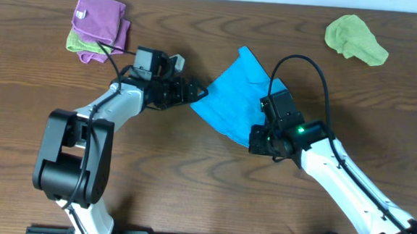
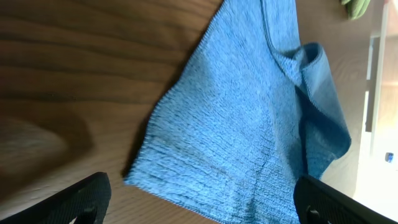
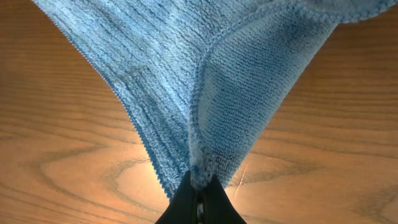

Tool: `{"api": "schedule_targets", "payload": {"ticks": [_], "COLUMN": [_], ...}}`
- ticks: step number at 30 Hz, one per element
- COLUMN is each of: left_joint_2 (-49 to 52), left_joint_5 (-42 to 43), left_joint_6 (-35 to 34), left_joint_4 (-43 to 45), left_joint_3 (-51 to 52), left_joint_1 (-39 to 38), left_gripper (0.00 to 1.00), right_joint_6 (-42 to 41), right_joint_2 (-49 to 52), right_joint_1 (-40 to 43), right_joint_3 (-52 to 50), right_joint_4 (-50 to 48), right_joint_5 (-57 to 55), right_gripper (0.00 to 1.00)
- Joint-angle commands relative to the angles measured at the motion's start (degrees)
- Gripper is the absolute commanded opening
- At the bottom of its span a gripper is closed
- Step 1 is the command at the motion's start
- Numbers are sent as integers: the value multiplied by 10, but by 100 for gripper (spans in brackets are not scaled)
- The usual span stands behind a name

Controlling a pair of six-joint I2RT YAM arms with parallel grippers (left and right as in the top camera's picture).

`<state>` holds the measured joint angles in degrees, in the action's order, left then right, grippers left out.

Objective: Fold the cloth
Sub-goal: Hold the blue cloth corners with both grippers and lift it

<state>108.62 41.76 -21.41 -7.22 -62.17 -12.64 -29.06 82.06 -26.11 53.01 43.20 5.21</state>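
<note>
The blue cloth's loose corner (image 1: 195,106) (image 2: 140,175) is opposite the right gripper's corner, and the left gripper should grab it next. Then the cloth's edge between them can be folded over.
A blue cloth (image 1: 235,97) lies in the middle of the wooden table, partly lifted and bunched. My right gripper (image 1: 256,140) is shut on the cloth's near corner; in the right wrist view the cloth (image 3: 205,81) hangs pinched between the closed fingers (image 3: 199,186). My left gripper (image 1: 195,93) is open at the cloth's left edge. In the left wrist view its two fingers (image 2: 199,202) stand wide apart on either side of the cloth's near edge (image 2: 249,124), holding nothing.
A purple cloth (image 1: 98,16) lies folded on a green cloth (image 1: 79,44) at the far left. A crumpled green cloth (image 1: 355,39) lies at the far right. Bare wooden table (image 1: 190,181) spreads in front.
</note>
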Motion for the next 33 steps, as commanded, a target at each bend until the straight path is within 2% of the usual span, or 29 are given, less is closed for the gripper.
{"api": "schedule_targets", "payload": {"ticks": [1,9,14,33], "left_joint_2": [8,8,8,9], "left_joint_5": [-18,-33,-33,-139], "left_joint_6": [-5,-9,-63,-56], "left_joint_4": [0,2,3,-10], "left_joint_3": [-10,-10,-10,-9], "left_joint_1": [-11,-16,-17,-62], "left_gripper": [95,95,95,99], "right_joint_6": [9,15,18,17], "right_joint_2": [-9,-9,-9,-9], "right_joint_1": [2,2,2,2], "right_joint_3": [-4,-4,-4,-3], "right_joint_4": [1,14,20,13], "right_joint_5": [9,14,15,28], "right_gripper": [1,1,1,1]}}
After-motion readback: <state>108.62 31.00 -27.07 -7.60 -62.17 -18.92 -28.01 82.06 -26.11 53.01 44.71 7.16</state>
